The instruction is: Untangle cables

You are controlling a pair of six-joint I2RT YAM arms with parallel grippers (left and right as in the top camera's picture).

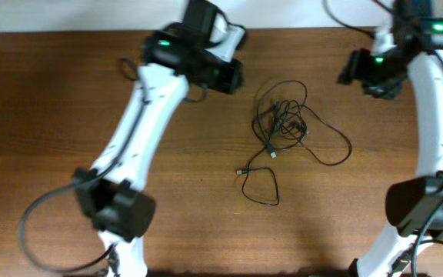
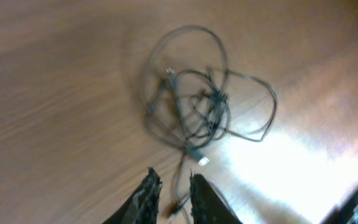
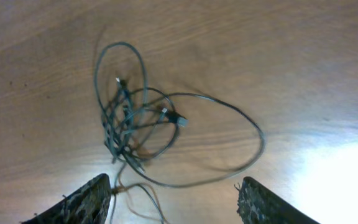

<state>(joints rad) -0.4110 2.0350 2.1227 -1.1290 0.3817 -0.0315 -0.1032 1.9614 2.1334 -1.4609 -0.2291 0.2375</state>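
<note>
The cables need to be gripped next by my left gripper at the bunched parts of the knot point(image 1: 284, 124) point(image 2: 208, 116). The outer parts of the cables then stay free for my right gripper to untangle.
The cables point(image 1: 287, 119) lie on the wooden table as a loose knot of thin black cords, with one wide loop point(image 1: 337, 146) spreading right and a small loop with a plug end point(image 1: 260, 187) toward the front. In the left wrist view the cables point(image 2: 197, 112) lie ahead of my left gripper point(image 2: 174, 186), whose jaws stand a narrow gap apart with nothing held; a strand on the table shows through the gap. From above, the left gripper point(image 1: 233, 75) hovers left of the knot. My right gripper point(image 3: 174, 193) is wide open above the cables point(image 3: 135, 124), holding nothing, and sits at the back right point(image 1: 352, 69).
The brown wooden table point(image 1: 52, 115) ends at a white strip along the back edge point(image 1: 91, 15). The left arm's elbow point(image 1: 118, 211) hangs over the front left and the right arm's elbow point(image 1: 421, 204) over the front right.
</note>
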